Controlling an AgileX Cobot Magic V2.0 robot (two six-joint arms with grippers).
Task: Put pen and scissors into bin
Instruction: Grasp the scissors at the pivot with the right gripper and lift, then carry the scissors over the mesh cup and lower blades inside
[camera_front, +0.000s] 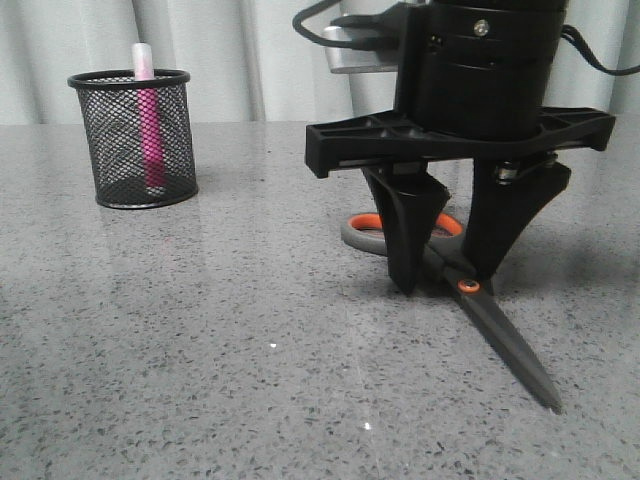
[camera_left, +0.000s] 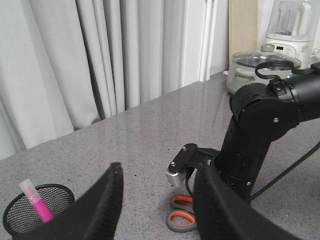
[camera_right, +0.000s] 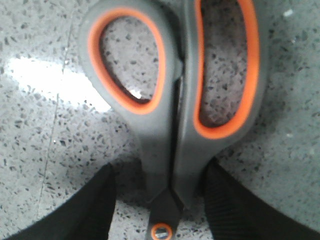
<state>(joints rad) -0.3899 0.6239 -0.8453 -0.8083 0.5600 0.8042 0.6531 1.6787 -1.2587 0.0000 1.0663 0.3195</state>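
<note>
The scissors (camera_front: 500, 335) are ready for my right gripper to close on: its fingers reach down on either side of the grey handles behind the orange pivot screw (camera_front: 468, 287), so it would hold them if it closed now.
The scissors (camera_front: 500, 335) lie flat on the grey table, orange-lined loops away from the camera and blades pointing to the front right. My right gripper (camera_front: 445, 275) stands over them, open, with one finger on each side of the handles just behind the orange pivot screw. In the right wrist view the scissors (camera_right: 175, 110) lie between the fingers (camera_right: 95, 210), not clamped. The pink pen (camera_front: 149, 110) stands in the black mesh bin (camera_front: 132, 140) at the back left. My left gripper (camera_left: 155, 200) is open and empty, held out of the fixed camera's view (camera_left: 181, 220).
Pale curtains hang behind the table. In the left wrist view a glass-lidded pot (camera_left: 255, 65) and a white blender (camera_left: 292, 30) stand at the table's far end, beyond the right arm (camera_left: 260, 135).
</note>
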